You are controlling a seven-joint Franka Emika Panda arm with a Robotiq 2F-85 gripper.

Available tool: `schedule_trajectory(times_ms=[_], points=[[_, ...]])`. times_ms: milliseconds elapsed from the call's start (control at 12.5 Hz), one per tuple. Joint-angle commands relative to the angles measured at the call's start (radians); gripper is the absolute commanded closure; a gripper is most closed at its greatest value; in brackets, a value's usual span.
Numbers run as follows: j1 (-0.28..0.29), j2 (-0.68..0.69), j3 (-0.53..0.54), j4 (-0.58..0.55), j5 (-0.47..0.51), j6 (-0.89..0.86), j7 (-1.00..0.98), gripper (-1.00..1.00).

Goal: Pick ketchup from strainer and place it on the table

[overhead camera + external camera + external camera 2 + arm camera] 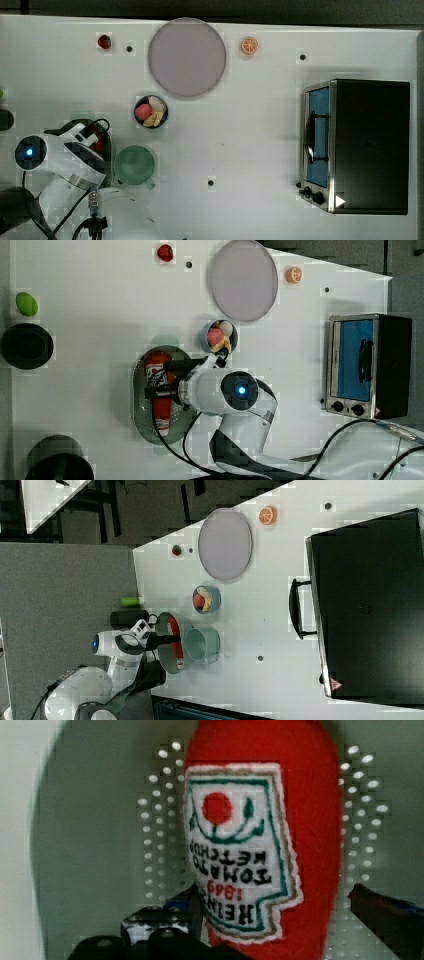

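Note:
The robot's gripper next needs to pick up the bottle by its labelled middle (243, 870), so that it can move the ketchup (265, 820) from the strainer to the table.
The ketchup (163, 415), a red bottle with a white-and-red label, lies lengthwise in the pale green perforated strainer (140, 410) on the white table (250, 150). My gripper (160, 390) is lowered over the middle of the bottle. In the wrist view the ketchup (265, 820) lies on the strainer's dotted bottom (100, 845). The gripper (275, 897) is open, with one dark finger on each side of the bottle; one finger sits next to its edge and a small gap shows at the other. In the top view the arm covers most of the strainer (80, 117).
A round green cup (134, 165) stands right beside the strainer. Nearby are a small bowl of food (150, 112), a grey-lilac plate (186, 56), a strawberry (104, 41) and an orange slice (249, 45). A toaster oven (360, 145) occupies the top view's right.

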Motion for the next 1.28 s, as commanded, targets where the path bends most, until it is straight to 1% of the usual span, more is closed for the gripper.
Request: schedule_trajectory(times_ms=[80,320,480,720,800,960,1040,1120,1280], points=[[0.025,0.006,-0.003,0.047,-0.034,0.034,0.098,-0.91],[0.03,0.004,-0.008,0.053,-0.038,0.034,0.098,-0.21],[0.026,-0.022,-0.006,0.047,-0.038,0.015,0.098,-0.21],[-0.002,-0.131,0.04,0.031,-0.01,-0.049,0.098,-0.21],[-0.015,-0.178,0.061,0.035,0.029,-0.07,0.099,-0.21],[-0.046,-0.274,0.1,0.042,0.153,-0.103,0.098,-0.21],[-0.059,-0.318,0.117,0.048,0.22,-0.135,0.097,-0.21],[-0.067,-0.357,0.127,0.057,0.266,-0.184,0.085,-0.21],[-0.084,-0.418,0.12,0.081,0.296,-0.29,0.046,-0.21]])
